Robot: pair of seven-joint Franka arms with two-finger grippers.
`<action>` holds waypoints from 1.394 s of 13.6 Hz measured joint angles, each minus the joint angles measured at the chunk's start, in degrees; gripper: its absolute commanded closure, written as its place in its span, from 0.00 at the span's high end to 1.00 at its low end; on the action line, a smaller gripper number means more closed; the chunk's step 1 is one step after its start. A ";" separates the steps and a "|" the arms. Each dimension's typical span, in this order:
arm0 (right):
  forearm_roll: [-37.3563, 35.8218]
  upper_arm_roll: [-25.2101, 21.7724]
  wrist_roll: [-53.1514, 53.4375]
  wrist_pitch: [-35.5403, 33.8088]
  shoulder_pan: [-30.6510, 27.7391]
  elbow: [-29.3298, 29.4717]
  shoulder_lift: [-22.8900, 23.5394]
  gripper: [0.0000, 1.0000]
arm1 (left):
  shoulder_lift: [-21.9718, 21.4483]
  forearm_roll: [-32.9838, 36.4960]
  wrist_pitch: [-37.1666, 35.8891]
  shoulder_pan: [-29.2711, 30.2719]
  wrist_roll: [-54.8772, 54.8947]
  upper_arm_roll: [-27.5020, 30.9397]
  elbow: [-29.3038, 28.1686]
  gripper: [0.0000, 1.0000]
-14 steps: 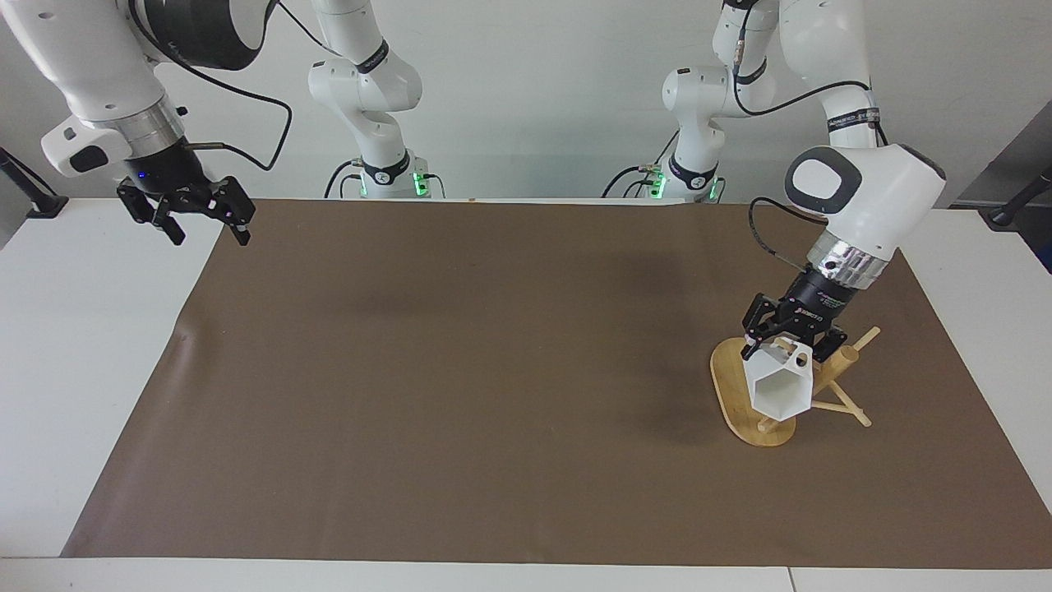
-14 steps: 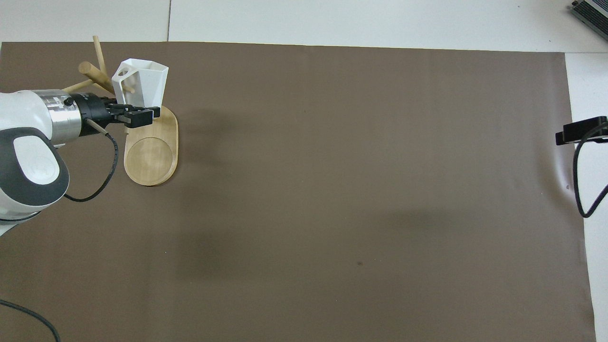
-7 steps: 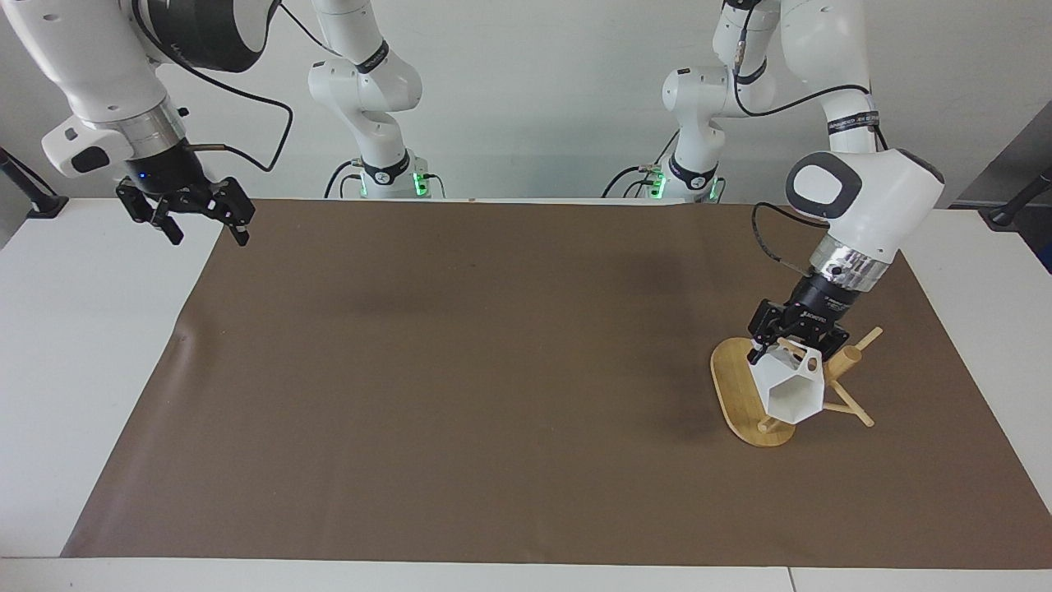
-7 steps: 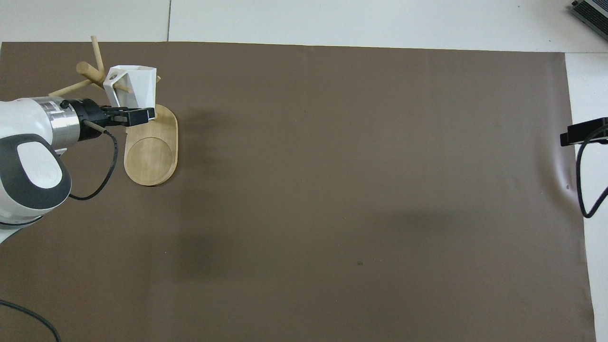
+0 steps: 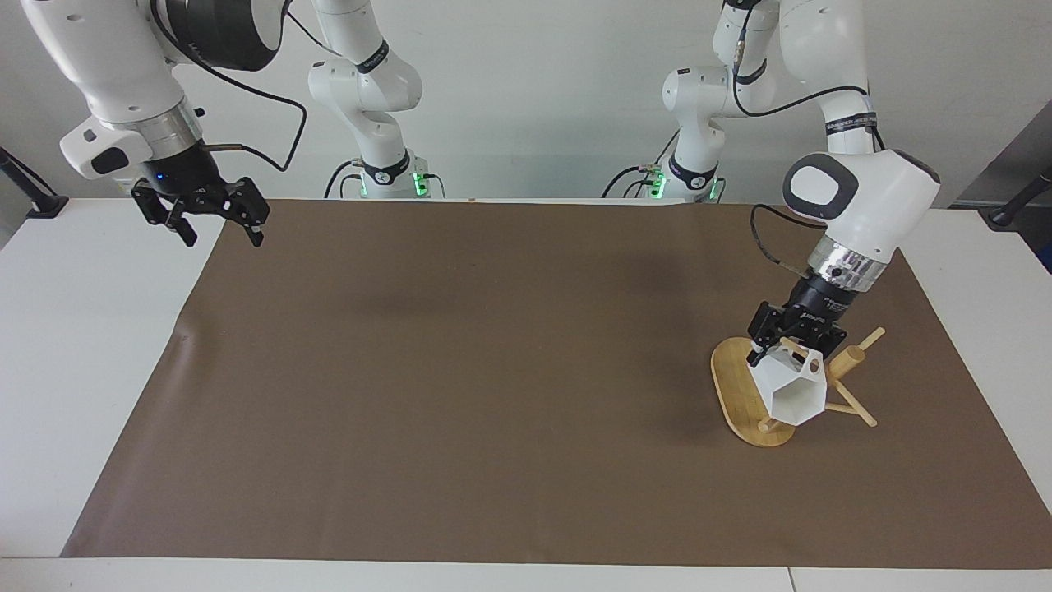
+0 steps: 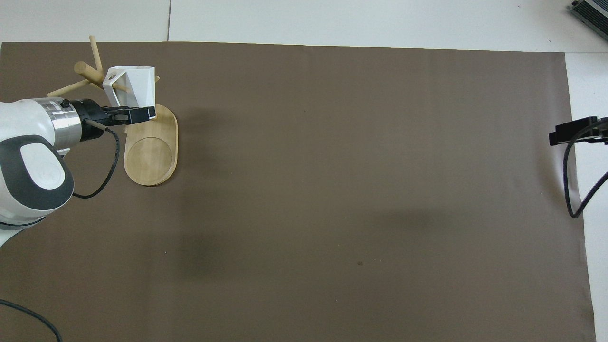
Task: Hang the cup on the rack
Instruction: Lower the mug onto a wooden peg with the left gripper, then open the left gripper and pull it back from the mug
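In the overhead view the thin peg (image 6: 120, 88) goes through the white cup's handle (image 6: 109, 85), so it is now time for my left gripper to open and let go of the cup.
The white faceted cup (image 5: 791, 393) lies tilted on the bamboo rack (image 5: 734, 393), its hexagonal mouth turned away from the robots. A thin peg passes through its handle hole, close to the round post (image 5: 851, 358). My left gripper (image 5: 793, 349) is over the rack's oval base and shut on the cup's closed end. In the overhead view the cup (image 6: 135, 88) sits between the left gripper (image 6: 135, 114) and the post (image 6: 88, 71), over the rack base (image 6: 151, 154). My right gripper (image 5: 220, 234) waits, open and empty, over the mat's edge at the right arm's end.
A brown mat (image 5: 493, 395) covers most of the white table. The right gripper shows only partly at the edge of the overhead view (image 6: 572, 133), with its black cable hanging below it.
The left gripper has carried the cup toward the post and slightly lower, so the peg now runs through the handle. The right gripper has drifted a little toward the mat.
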 measured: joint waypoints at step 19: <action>-0.96 -0.02 5.95 -0.03 -0.01 -0.08 -0.07 1.00 | -7.22 3.02 -21.54 3.91 8.93 0.45 -0.06 0.98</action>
